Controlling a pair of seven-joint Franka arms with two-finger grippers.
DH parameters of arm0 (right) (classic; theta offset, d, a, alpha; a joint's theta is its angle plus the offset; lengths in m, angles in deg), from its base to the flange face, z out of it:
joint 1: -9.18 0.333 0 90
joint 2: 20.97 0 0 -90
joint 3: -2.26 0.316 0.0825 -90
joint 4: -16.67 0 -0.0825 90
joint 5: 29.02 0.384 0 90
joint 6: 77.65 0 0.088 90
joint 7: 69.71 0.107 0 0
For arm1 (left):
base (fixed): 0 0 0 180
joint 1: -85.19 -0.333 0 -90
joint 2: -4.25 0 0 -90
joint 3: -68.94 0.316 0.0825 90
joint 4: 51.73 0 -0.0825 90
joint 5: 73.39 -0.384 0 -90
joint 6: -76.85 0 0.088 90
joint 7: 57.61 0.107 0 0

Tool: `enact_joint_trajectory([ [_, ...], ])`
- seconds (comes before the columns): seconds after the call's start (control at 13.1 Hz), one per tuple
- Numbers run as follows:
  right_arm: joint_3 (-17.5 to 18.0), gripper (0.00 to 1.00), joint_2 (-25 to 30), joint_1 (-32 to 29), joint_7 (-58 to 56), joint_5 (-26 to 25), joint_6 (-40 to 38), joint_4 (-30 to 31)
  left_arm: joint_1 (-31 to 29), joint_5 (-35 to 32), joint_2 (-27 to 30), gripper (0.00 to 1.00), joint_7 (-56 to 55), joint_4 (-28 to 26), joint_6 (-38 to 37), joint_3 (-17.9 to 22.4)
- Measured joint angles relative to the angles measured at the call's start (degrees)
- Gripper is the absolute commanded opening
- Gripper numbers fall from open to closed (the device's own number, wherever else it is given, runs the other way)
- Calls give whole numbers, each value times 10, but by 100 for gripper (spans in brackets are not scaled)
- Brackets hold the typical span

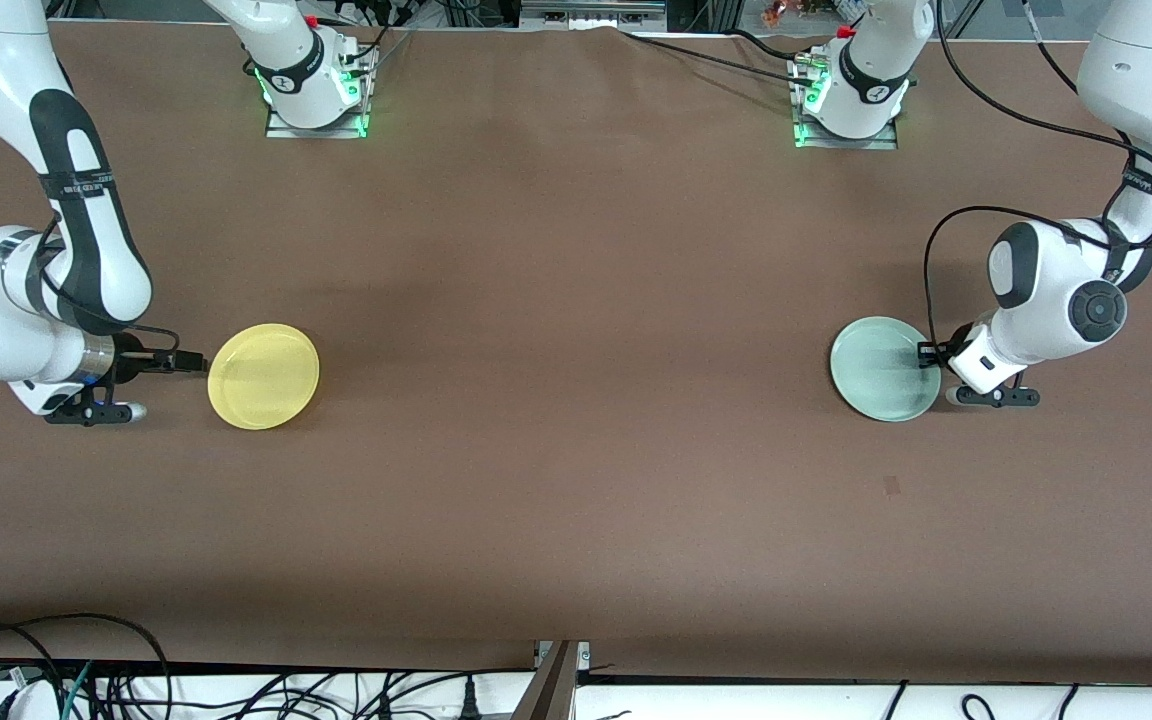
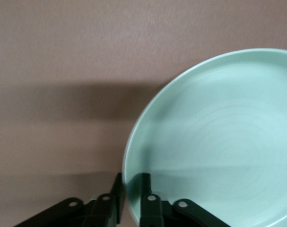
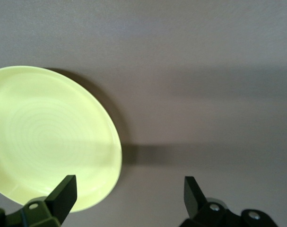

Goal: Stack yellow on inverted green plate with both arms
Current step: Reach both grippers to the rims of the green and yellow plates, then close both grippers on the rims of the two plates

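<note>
With the yellow plate point(image 1: 263, 376), the fingers are still above its rim point(image 1: 212, 388), so it is too early to close. My right gripper should first move about 5 cm lower, then close on it.
The pale green plate point(image 1: 881, 370) point(image 2: 219, 137) lies on the brown table toward the left arm's end. My left gripper point(image 1: 936, 354) point(image 2: 131, 190) is low at the plate's outer edge and shut on its rim, one finger point(image 2: 145, 187) inside the plate and the other outside. The yellow plate point(image 1: 263, 376) point(image 3: 44, 137) lies toward the right arm's end. My right gripper point(image 1: 192, 362) point(image 3: 129, 194) is raised beside it and open. One of its fingers point(image 3: 64, 191) is over the plate's edge; the other is over bare table.
The brown table point(image 1: 576, 300) stretches wide between the two plates. Both arm bases point(image 1: 316, 90) stand along the edge farthest from the front camera. Cables point(image 1: 86, 680) lie past the nearest edge.
</note>
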Motion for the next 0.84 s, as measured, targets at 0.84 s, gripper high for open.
enact_joint_trajectory([
  [0.84,-1,72,-35,-11,-96,93,38,24,87,-98,17,0,-2,290,-381,-51],
])
